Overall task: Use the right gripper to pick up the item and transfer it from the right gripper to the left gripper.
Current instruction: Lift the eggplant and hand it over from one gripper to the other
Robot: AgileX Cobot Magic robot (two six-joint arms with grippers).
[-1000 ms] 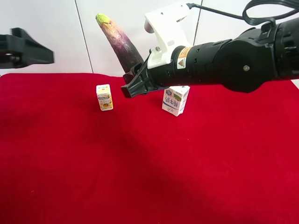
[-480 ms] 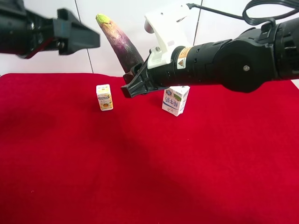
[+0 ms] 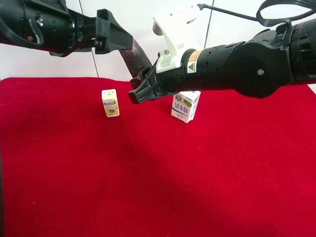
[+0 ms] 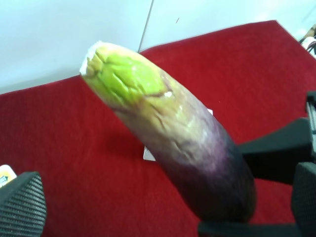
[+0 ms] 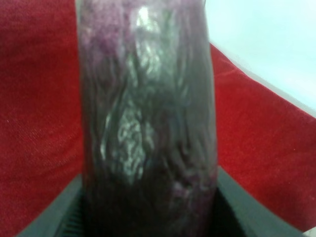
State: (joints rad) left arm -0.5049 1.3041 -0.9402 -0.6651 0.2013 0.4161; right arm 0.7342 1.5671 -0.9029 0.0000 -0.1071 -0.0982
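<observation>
I need to take over the eggplant's purple body (image 3: 135,60) from my right gripper, so my left gripper needs to grab it by its stem end (image 3: 120,22) next.
The eggplant (image 3: 138,57) is held tilted in the air, lower end in my right gripper (image 3: 140,90), which is shut on it. The right wrist view shows its purple body (image 5: 148,123) filling the gap between the two black fingers (image 5: 64,219). My left gripper (image 3: 116,37), on the all-black arm, is at the eggplant's upper end and hides the stem in the exterior high view. In the left wrist view the yellow-green stem end (image 4: 123,79) points to the upper left, and a ribbed finger pad (image 4: 22,205) stands well apart from it. The left gripper is open.
A small yellow-white carton (image 3: 110,102) and a white milk carton (image 3: 185,106) stand upright on the red cloth (image 3: 148,173), below the arms. A white wall is behind.
The left arm has moved in from the exterior high view's left to the eggplant's stem end, now covering it. The right arm and eggplant have not moved.
</observation>
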